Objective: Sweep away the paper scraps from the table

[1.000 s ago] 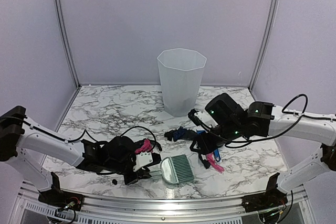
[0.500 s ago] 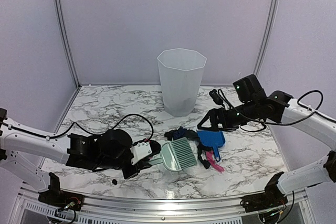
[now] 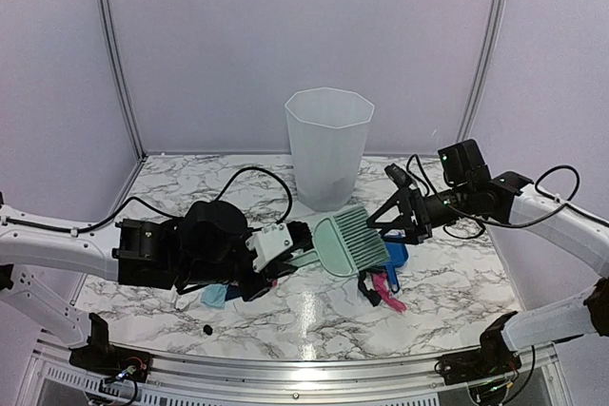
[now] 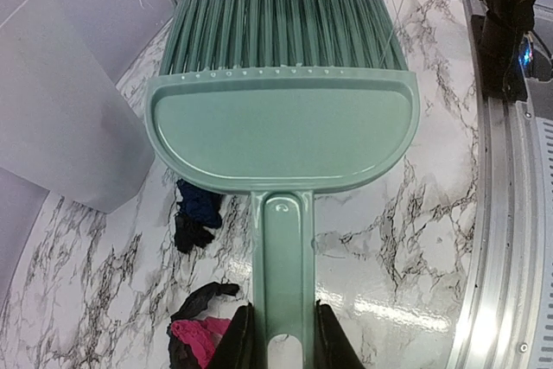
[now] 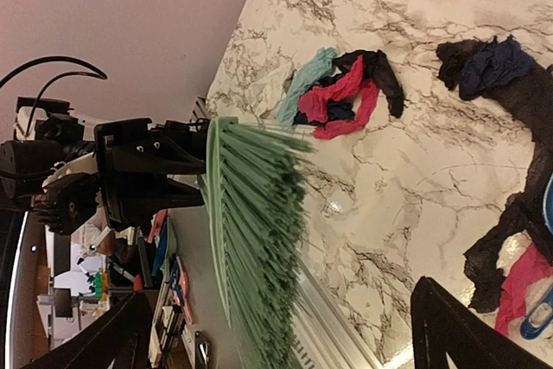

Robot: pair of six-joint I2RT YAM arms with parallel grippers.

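Note:
My right gripper grabs the pale green brush (image 3: 350, 241) by its bristle end next, so the handle stays free for my left gripper to regrip for sweeping.
My left gripper (image 3: 285, 250) (image 4: 283, 339) is shut on the handle of the pale green brush (image 3: 350, 241) (image 4: 281, 127), which hangs lifted and tilted above the table (image 3: 190, 192). The brush's bristles (image 5: 259, 239) point at my right gripper (image 3: 393, 210) (image 5: 285, 343), whose fingers (image 5: 467, 334) are spread open and hold nothing. Paper scraps lie about: a pink and black clump (image 3: 383, 291) (image 5: 527, 287) near the blue dustpan (image 3: 394, 256), a light blue, pink and black clump (image 3: 217, 294) (image 5: 341, 88) (image 4: 199, 334) under my left arm, and a navy and black clump (image 4: 197, 213) (image 5: 484, 66).
A tall translucent white bin (image 3: 328, 145) (image 4: 60, 118) stands at the back middle. A tiny black scrap (image 3: 207, 329) lies near the metal front edge (image 3: 304, 368). Grey walls close the table in on three sides.
The right gripper has let go of the dustpan, opened wide and pulled back to the right. The left arm has lifted the brush and carried it right, over the dustpan.

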